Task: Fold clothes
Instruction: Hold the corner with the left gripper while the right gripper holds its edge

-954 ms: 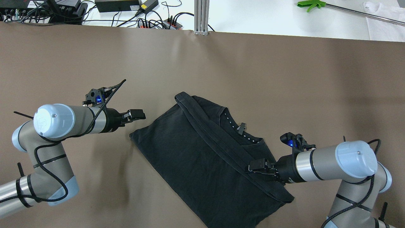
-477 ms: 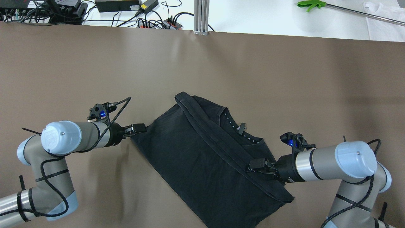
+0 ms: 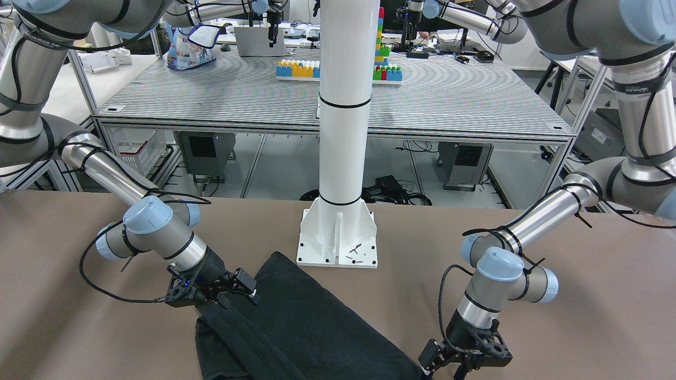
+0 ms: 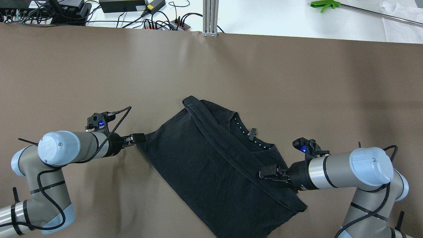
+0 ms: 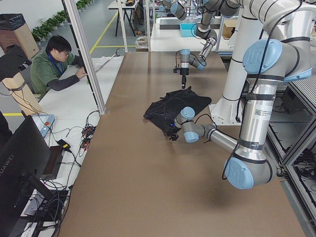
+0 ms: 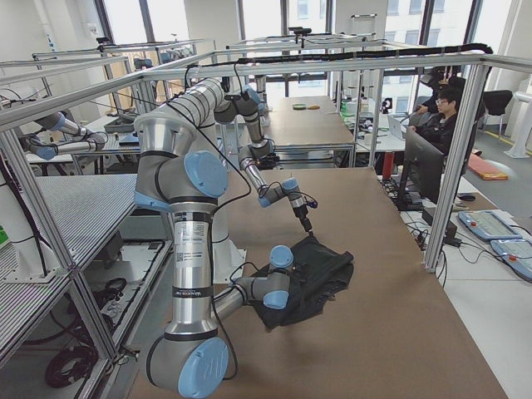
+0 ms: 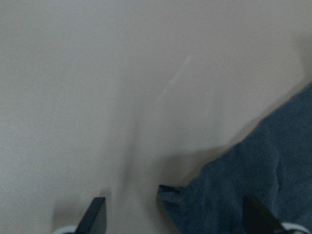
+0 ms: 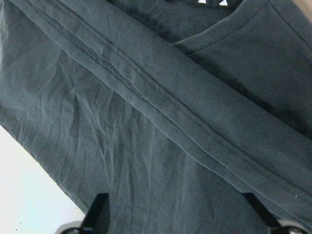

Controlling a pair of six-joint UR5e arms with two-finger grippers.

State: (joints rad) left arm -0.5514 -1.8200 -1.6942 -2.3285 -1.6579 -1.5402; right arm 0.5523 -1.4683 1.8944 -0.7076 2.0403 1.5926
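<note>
My left gripper grabs the black cloth's pointed corner [image 7: 170, 194] next, to straighten the cloth for folding.
The black cloth [image 4: 205, 165] lies flat and skewed on the brown table, partly folded, with a hem band running across it and a collar with white marks showing. It also shows in the front view [image 3: 317, 327]. My left gripper [image 4: 137, 138] is low at the cloth's left corner. In the left wrist view its fingers [image 7: 97, 217] stand wide apart, with the cloth corner [image 7: 170, 192] between them. My right gripper [image 4: 266, 173] hovers over the hem near the cloth's right end. In the right wrist view its fingers [image 8: 100, 212] are open over the fabric [image 8: 161, 146].
The white pillar's base plate [image 3: 338, 243] stands at the table's near edge beside the cloth. An aluminium post [image 4: 210, 18], cables and power strips [image 4: 158, 23] line the far edge. A green-tipped tool [image 4: 325, 5] lies far right. An operator [image 5: 54, 64] sits beyond.
My left gripper has moved down and in, from above-left of the cloth to its left corner. The right arm and the cloth have stayed still.
</note>
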